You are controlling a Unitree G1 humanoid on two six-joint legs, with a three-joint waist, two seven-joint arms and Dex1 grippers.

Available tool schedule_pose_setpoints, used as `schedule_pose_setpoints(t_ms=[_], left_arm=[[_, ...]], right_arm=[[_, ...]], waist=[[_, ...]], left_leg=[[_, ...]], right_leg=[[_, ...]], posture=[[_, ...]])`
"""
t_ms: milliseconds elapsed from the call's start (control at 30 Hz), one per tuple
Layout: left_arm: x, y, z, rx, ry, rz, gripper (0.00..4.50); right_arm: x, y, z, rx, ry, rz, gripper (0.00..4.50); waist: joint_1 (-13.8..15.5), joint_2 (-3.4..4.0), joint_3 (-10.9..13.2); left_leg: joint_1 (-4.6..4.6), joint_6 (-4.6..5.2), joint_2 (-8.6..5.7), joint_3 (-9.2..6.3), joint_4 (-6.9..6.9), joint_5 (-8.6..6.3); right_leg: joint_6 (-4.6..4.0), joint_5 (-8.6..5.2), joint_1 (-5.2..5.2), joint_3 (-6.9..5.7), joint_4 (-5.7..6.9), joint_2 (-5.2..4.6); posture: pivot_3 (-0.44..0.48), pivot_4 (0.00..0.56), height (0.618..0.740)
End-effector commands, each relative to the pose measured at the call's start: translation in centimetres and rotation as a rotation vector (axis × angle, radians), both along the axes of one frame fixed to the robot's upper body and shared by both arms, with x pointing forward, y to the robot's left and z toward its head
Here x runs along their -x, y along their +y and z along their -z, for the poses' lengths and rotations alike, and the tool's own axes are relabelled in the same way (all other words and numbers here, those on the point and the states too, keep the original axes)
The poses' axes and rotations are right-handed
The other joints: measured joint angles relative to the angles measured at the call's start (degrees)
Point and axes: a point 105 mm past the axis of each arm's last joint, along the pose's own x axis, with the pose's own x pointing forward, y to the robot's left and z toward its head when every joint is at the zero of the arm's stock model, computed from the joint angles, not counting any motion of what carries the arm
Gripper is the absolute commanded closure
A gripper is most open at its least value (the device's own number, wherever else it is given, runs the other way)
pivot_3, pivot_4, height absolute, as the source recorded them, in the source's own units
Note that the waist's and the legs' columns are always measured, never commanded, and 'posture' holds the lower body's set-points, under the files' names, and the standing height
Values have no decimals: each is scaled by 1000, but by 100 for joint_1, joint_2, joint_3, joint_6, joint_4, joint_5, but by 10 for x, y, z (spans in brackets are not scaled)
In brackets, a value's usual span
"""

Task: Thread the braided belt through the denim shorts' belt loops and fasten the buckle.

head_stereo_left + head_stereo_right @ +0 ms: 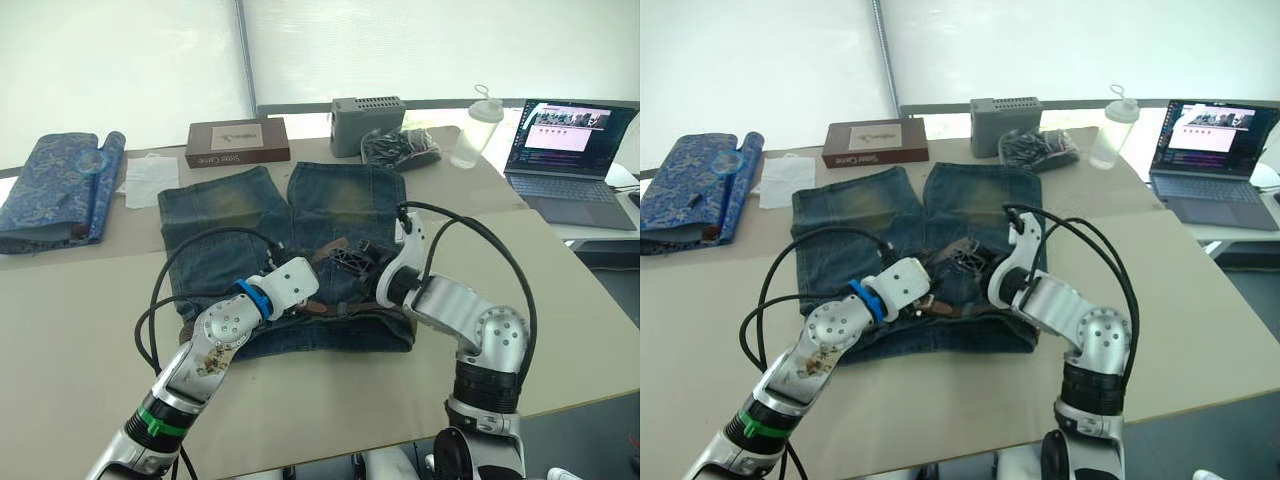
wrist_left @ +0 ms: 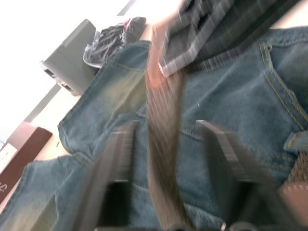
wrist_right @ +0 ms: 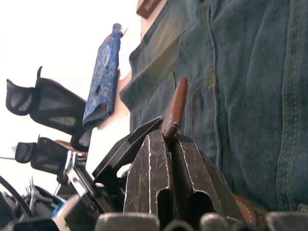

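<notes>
My left gripper grabs the braided belt by its loose end (image 2: 163, 130) next, just behind the belt's leather tip (image 2: 155, 70), to fasten the buckle.
The denim shorts (image 1: 285, 215) lie flat on the table, waistband toward me and legs pointing away. The braided belt (image 1: 322, 309), dark brown, runs along the waistband, and its free end rises over the front of the shorts. My right gripper (image 3: 168, 137) is shut on that free end near its tip. My left gripper (image 2: 166, 126) is open, one finger on each side of the raised strap (image 2: 163, 144), just left of the right gripper. One belt loop (image 2: 294, 143) shows with the braided strap under it. The buckle is hidden.
Behind the shorts stand a brown box (image 1: 237, 142), a grey box (image 1: 367, 124), a black bag (image 1: 400, 148) and a clear bottle (image 1: 475, 125). A blue patterned fabric roll (image 1: 60, 185) lies at the far left. An open laptop (image 1: 570, 150) sits at the right.
</notes>
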Motion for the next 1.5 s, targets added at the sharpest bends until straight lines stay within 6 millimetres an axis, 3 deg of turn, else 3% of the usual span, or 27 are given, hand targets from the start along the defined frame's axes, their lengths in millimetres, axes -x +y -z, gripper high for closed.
schedule_pose_setpoints(t_ms=[33, 233, 300, 467, 500, 633, 733, 833, 900, 1000, 1100, 1300, 1500], left_arm=[[5, 3, -21, -9, -107, -7, 913], [7, 2, -17, -23, -98, -3, 913], [8, 1, -16, -20, -91, 5, 1709], [8, 0, -13, -21, -69, 22, 4206], [8, 1, -12, -19, -65, 21, 4405], [5, 7, -10, -1, -38, 10, 4405], [4, 27, -11, 175, 101, -19, 4500], [15, 49, -3, 373, 347, 42, 4500], [21, 73, 2, 374, 445, 43, 4500], [28, 102, 2, 252, 480, 32, 4500], [35, 117, 0, 158, 495, 38, 4500], [53, 119, 21, -168, 469, 125, 4500], [48, 123, 28, -198, 427, 91, 4500]], right_arm=[[4, 1, -11, -37, -31, -2, 4500], [5, 0, -10, -40, -23, 3, 4500], [5, 1, -11, -41, -22, 2, 4500], [8, 5, -13, -52, -25, -13, 4500], [8, 5, -14, -56, -29, -19, 4500], [10, 5, -18, -38, -73, -47, 4500], [22, 8, -24, 74, -212, -153, 3467], [34, 8, -13, 441, -426, -288, 2392], [40, 6, -2, 657, -592, -401, 1739], [42, 7, 10, 828, -758, -542, 1739], [41, 16, 17, 872, -839, -627, 1739], [29, 32, 34, 939, -885, -668, 1739], [15, 34, 43, 1030, -883, -644, 1739]], waist=[[-1, 0, 0], [-2, 0, 0], [-3, 0, 0], [-5, 0, 0], [-5, -1, 0], [1, -1, 0], [-7, -1, 1], [-28, -1, 1], [-34, -9, 3], [-23, -17, 7], [-15, -24, 11], [40, -59, 16], [138, -62, 18]], left_leg=[[0, 0, 1, 0, 0, 0], [-1, 0, 2, 0, 0, 0], [0, 0, 2, 0, 0, 0], [1, 1, 2, 0, 0, 0], [1, 1, 2, 0, 0, 0], [0, 1, 2, 0, 0, 0], [0, 1, 1, 1, 0, 0], [-1, 4, 4, 1, 1, -1], [3, 4, 7, 0, 1, -1], [14, 3, 12, -1, 2, -1], [17, 2, 13, 0, 2, -1], [12, 1, 4, 6, 4, -1], [4, 4, 5, 8, 4, -4]], right_leg=[[0, 0, 0, 0, 0, 1], [-1, 0, 0, 1, 0, 0], [0, 0, 0, 1, 1, 0], [0, 0, 0, 1, 1, 1], [0, 0, 0, 1, 1, 1], [0, 0, 0, 1, 1, 0], [0, 0, 0, 2, 1, -1], [0, 0, -3, -1, 0, 1], [32, -23, -4, -5, -1, 5], [31, -37, -3, -11, 3, 17], [26, -40, -4, -8, 4, 21], [-13, -16, -5, -7, 4, -2], [-18, -13, -13, -14, 4, -5]], posture=[[0, 150, 740], [0, 150, 740], [0, 150, 740], [0, 150, 740], [0, 150, 740], [0, 150, 740], [0, 150, 740], [0, 150, 740], [0, 150, 740], [0, 150, 740], [0, 150, 740], [0, 150, 740], [0, 150, 740]])
